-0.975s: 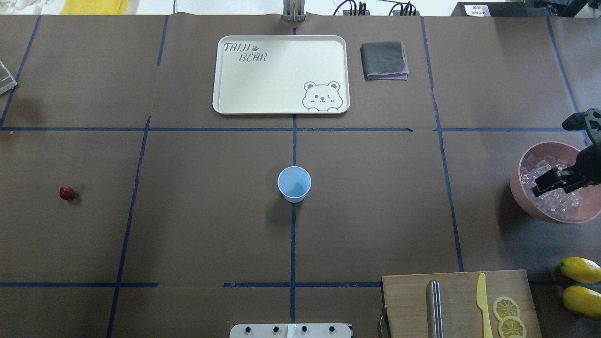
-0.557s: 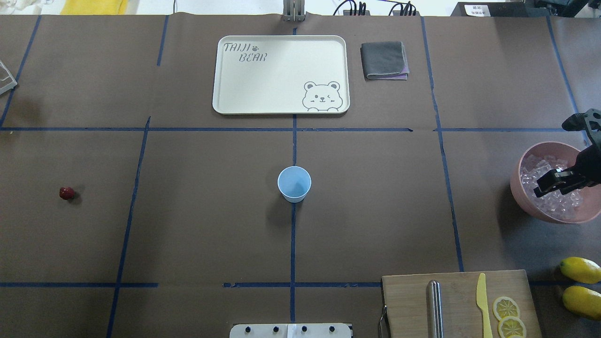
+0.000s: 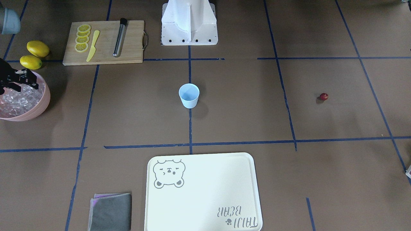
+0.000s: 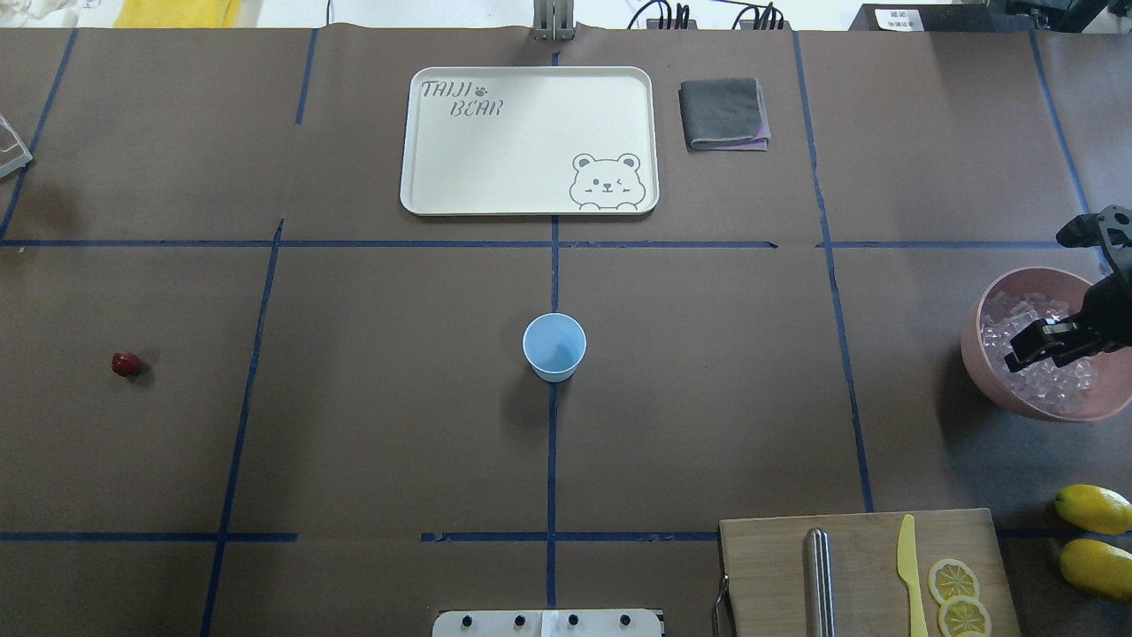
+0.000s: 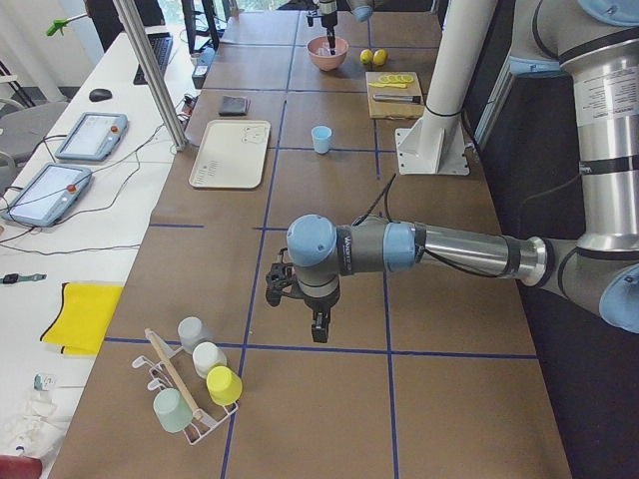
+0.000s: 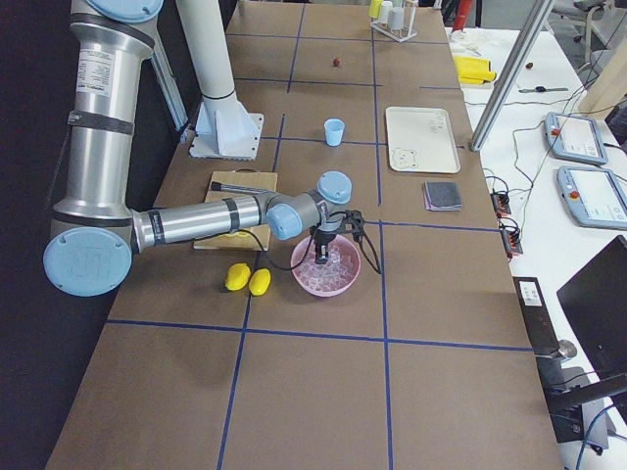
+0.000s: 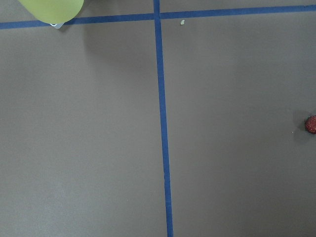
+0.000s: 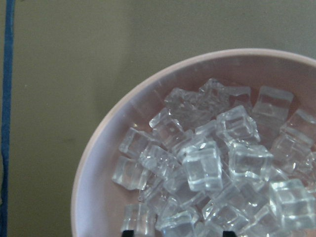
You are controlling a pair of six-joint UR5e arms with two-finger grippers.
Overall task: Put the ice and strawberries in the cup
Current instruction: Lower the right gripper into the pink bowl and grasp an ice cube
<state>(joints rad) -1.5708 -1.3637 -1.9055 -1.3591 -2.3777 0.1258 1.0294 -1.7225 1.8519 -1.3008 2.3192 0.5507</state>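
Note:
My right gripper grips one ice cube by its flat sides next, to start filling the cup (image 3: 189,94).
The pale-blue cup (image 4: 554,347) stands upright mid-table, with nothing showing inside it. One dark-red strawberry (image 4: 126,364) lies alone far to the left; it also shows at the right edge of the left wrist view as the strawberry (image 7: 311,124). The ice (image 8: 207,168) is heaped in a pink bowl (image 4: 980,372) at the right edge. My right gripper (image 4: 1017,352) hangs over that ice, open, its fingertips spread just above the cubes. My left gripper (image 5: 319,329) shows only in the exterior left view, pointing down over bare table; I cannot tell its state.
A cream bear tray (image 4: 531,141) and a folded grey cloth (image 4: 723,113) lie at the far side. A cutting board (image 4: 769,566) near the front right holds a metal rod, a yellow knife and lemon slices. Two lemons (image 4: 1095,509) lie beside it. A rack of cups (image 5: 190,389) stands at the left end.
My right gripper has stayed in nearly the same place over the bowl of ice. The cup and the strawberry have not moved.

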